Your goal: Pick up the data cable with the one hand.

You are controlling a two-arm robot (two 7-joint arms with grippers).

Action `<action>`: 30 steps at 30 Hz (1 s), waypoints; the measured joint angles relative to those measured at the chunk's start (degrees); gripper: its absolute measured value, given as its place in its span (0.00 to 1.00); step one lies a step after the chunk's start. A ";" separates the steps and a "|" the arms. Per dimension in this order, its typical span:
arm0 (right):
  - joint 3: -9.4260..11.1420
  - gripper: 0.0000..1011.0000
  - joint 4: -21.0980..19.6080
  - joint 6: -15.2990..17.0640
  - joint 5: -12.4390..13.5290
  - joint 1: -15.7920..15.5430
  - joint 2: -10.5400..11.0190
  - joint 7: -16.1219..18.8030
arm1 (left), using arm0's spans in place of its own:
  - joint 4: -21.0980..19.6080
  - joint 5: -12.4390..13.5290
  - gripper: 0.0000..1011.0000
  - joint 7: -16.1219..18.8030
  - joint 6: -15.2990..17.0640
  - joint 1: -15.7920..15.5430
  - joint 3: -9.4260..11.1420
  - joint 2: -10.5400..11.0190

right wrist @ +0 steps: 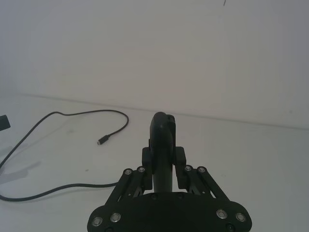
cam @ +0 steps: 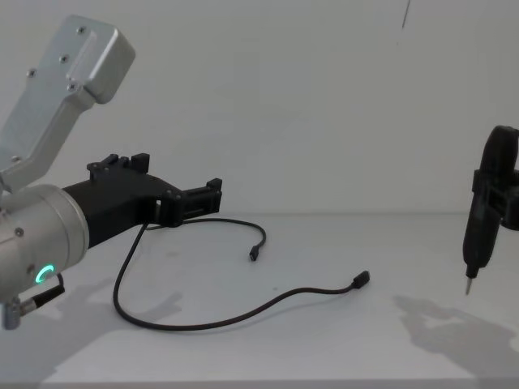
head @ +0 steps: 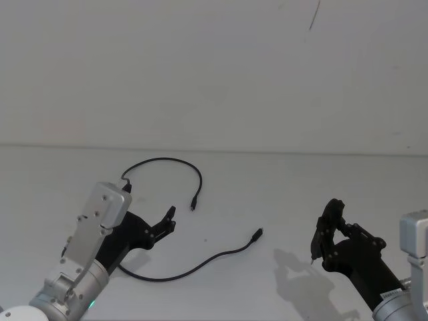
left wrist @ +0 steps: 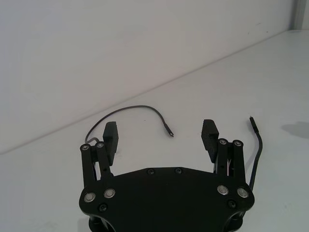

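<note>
The data cable [cam: 243,314] needs to be picked up, so my left gripper will next take hold of the cord a little behind its plug.
The data cable [head: 221,255] lies loose on the white table as a long thin black cord, curving in an open loop with a small plug at each end [cam: 362,279]. My left gripper [head: 168,221] hangs above the loop's left side, open, with nothing between its fingers [left wrist: 112,134]. In the left wrist view the cable [left wrist: 130,108] runs on the table beyond the fingertips, apart from them. In the chest view the left gripper [cam: 212,198] is well above the cable [cam: 243,314]. My right gripper [head: 329,231] stays at the right, shut on a slim dark pen-like tool [cam: 474,243].
The white table [head: 281,194] meets a plain white wall at the back. The pen-like tool's metal tip [cam: 467,288] points down, above the table to the right of the cable's nearer plug.
</note>
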 joint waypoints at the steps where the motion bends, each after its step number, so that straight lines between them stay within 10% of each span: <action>1: 0.00 0.27 0.00 0.00 0.00 0.00 0.00 0.00 | 0.00 0.00 0.99 0.00 0.00 0.00 0.01 0.00; 30: 0.00 0.27 0.01 0.00 0.00 0.00 0.00 0.00 | 1.50 -0.70 0.99 -4.98 -0.40 -1.69 1.00 0.57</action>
